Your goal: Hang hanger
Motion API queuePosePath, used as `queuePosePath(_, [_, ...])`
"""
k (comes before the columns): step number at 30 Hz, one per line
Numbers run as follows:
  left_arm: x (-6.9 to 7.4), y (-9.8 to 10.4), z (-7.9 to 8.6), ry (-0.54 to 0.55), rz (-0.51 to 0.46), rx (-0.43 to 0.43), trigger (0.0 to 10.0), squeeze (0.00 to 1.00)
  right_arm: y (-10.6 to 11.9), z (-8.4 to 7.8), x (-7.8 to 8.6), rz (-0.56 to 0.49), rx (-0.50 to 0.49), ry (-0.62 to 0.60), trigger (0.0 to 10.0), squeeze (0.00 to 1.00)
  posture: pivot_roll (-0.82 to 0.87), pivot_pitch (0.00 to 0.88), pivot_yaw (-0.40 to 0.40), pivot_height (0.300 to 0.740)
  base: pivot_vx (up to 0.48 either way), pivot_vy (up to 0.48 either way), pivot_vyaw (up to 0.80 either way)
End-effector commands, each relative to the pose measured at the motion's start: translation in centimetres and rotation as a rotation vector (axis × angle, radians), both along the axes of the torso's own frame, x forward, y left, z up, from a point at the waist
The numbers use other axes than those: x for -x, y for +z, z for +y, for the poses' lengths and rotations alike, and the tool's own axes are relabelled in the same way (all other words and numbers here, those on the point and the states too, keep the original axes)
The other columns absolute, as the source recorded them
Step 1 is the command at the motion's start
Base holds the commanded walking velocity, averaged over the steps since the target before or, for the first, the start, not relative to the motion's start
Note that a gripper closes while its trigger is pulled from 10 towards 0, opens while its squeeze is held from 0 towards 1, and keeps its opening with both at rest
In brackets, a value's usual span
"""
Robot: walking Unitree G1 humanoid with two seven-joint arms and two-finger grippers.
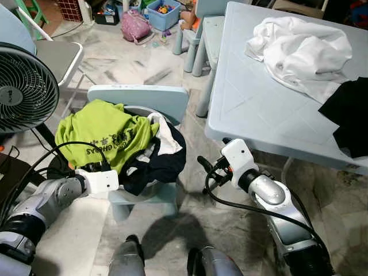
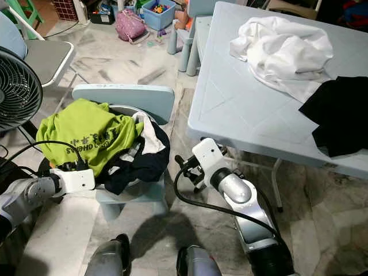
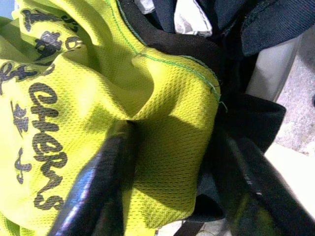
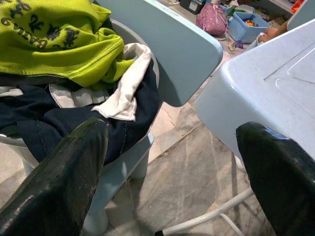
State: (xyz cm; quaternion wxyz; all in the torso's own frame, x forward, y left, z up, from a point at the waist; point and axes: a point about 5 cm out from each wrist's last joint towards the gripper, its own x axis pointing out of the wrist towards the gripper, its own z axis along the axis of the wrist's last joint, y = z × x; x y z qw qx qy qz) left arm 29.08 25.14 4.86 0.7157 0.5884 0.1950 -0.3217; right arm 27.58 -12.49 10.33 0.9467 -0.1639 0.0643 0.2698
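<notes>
The left gripper grabs the green shirt by its black-trimmed edge with green stitching (image 3: 210, 86) next, to get it onto a hanger.
A heap of clothes lies in a grey tub on a small pale-blue chair (image 1: 141, 95): a lime-green shirt (image 1: 100, 132) with dark lettering on top, a dark navy garment (image 1: 164, 164) beneath it and a white cloth (image 1: 164, 135) tucked in. My left gripper (image 3: 172, 196) is pushed into the near edge of the heap, open, with a fold of the green shirt (image 3: 162, 123) bulging between its fingers. My right gripper (image 1: 207, 168) hovers open and empty in the gap between the chair and the table, its fingers pointing toward the heap.
A pale-blue table (image 1: 259, 103) stands on the right, carrying a crumpled white garment (image 1: 299, 49) and a black one (image 1: 351, 115). A fan (image 1: 23, 86) and a grey folding chair (image 1: 54, 54) stand on the left. Toy bins (image 1: 164, 11) and a pink bag (image 1: 135, 26) sit behind.
</notes>
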Motion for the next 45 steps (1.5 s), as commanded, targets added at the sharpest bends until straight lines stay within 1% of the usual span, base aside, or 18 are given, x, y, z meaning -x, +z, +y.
queuePosePath(1, [-0.1, -0.1, -0.1, -0.014, 0.004, -0.010, 0.0, 0.00, 0.3, -0.5, -0.1, -0.013, -0.002, -0.027, 10.0, 0.00, -0.03, 0.177, -0.073, 0.740, 0.000, 0.000, 0.00])
queuePosePath(21, [-0.4, -0.2, 0.4, 0.010, -0.002, -0.006, 0.0, 0.00, 0.5, -0.4, -0.5, -0.026, 0.001, -0.025, 10.0, 0.00, -0.02, 0.156, -0.079, 0.740, 0.000, 0.000, 0.00])
queuePosePath(23, [-0.5, -0.1, 0.4, 0.028, -0.008, 0.012, 0.0, 0.00, 0.5, -0.4, -0.6, -0.027, 0.001, -0.025, 10.0, 0.00, -0.02, 0.156, -0.079, 0.740, 0.000, 0.000, 0.00])
queuePosePath(24, [-0.5, -0.1, 0.3, 0.047, -0.012, 0.046, 0.0, 0.00, 0.5, -0.4, -0.6, -0.028, 0.000, -0.025, 10.0, 0.00, -0.02, 0.156, -0.079, 0.740, 0.000, 0.000, 0.00])
queuePosePath(25, [-0.5, -0.1, 0.3, 0.047, -0.012, 0.046, 0.0, 0.00, 0.5, -0.4, -0.6, -0.028, 0.000, -0.025, 10.0, 0.00, -0.02, 0.156, -0.079, 0.740, 0.000, 0.000, 0.00])
queuePosePath(26, [-0.7, 0.0, 0.0, 0.106, -0.014, 0.141, 0.0, 0.00, 0.5, -0.3, -0.7, -0.029, -0.001, -0.026, 10.0, 0.00, -0.02, 0.148, -0.078, 0.740, 0.000, 0.000, 0.00])
queuePosePath(27, [-0.7, 0.0, -0.2, 0.143, -0.014, 0.204, 0.0, 0.00, 0.5, -0.3, -0.7, -0.030, -0.002, -0.027, 10.0, 0.00, -0.02, 0.143, -0.076, 0.740, 0.000, 0.000, 0.00])
queuePosePath(29, [-0.8, 0.1, -0.5, 0.173, -0.021, 0.265, 0.0, 0.00, 0.4, -0.3, -0.7, -0.030, -0.003, -0.029, 10.0, 0.00, -0.01, 0.133, -0.074, 0.740, 0.000, 0.000, 0.00])
queuePosePath(30, [-0.9, 0.1, -0.5, 0.171, -0.027, 0.269, 0.0, 0.00, 0.4, -0.3, -0.8, -0.030, -0.003, -0.030, 10.0, 0.00, -0.01, 0.133, -0.074, 0.740, 0.000, 0.000, 0.00])
queuePosePath(31, [-1.1, 0.3, -0.7, 0.245, -0.044, 0.374, 0.0, 0.00, 0.4, -0.2, -0.9, -0.037, -0.006, -0.037, 10.0, 0.00, -0.01, 0.130, -0.072, 0.740, 0.000, 0.000, 0.00])
queuePosePath(32, [-1.1, 0.3, -0.7, 0.245, -0.044, 0.374, 0.0, 0.00, 0.4, -0.2, -0.9, -0.037, -0.006, -0.037, 10.0, 0.00, -0.01, 0.130, -0.072, 0.740, 0.000, 0.000, 0.00])
queuePosePath(36, [-2.0, 1.3, -1.1, 0.446, -0.099, 0.687, 0.0, 0.00, 0.2, -0.5, -1.0, -0.044, -0.022, -0.082, 10.0, 0.00, -0.01, 0.087, -0.057, 0.740, 0.000, 0.000, 0.00])
queuePosePath(37, [-2.0, 1.3, -1.1, 0.446, -0.099, 0.687, 0.0, 0.00, 0.2, -0.5, -1.0, -0.044, -0.022, -0.082, 10.0, 0.00, -0.01, 0.087, -0.057, 0.740, 0.000, 0.000, 0.00])
queuePosePath(38, [-2.5, 2.1, -1.5, 0.519, -0.146, 0.831, 0.0, 0.00, 0.1, -0.7, -1.0, -0.057, -0.026, -0.110, 10.0, 0.00, -0.01, 0.071, -0.051, 0.740, 0.000, 0.000, 0.00])
queuePosePath(40, [-3.2, 3.3, -2.3, 0.589, -0.196, 1.011, 0.0, 0.00, 0.4, -1.0, -1.4, -0.075, -0.043, -0.167, 10.0, 0.00, 0.00, 0.062, -0.047, 0.740, 0.000, 0.000, 0.00])
queuePosePath(43, [-3.8, 5.0, -4.1, 0.595, -0.238, 1.195, 0.0, 0.00, 0.9, -1.2, -2.1, -0.103, -0.058, -0.207, 10.0, 0.00, 0.00, 0.051, -0.043, 0.740, 0.000, 0.000, 0.00])
queuePosePath(44, [-4.1, 6.1, -5.4, 0.567, -0.254, 1.280, 0.0, 0.00, 1.2, -1.1, -2.4, -0.121, -0.059, -0.212, 10.0, 0.00, 0.00, 0.048, -0.042, 0.740, 0.000, 0.000, 0.00])
queuePosePath(45, [-4.2, 6.5, -5.9, 0.556, -0.261, 1.304, 0.0, 0.00, 1.2, -1.1, -2.5, -0.125, -0.060, -0.212, 10.0, 0.00, 0.00, 0.043, -0.042, 0.740, 0.000, 0.000, 0.00])
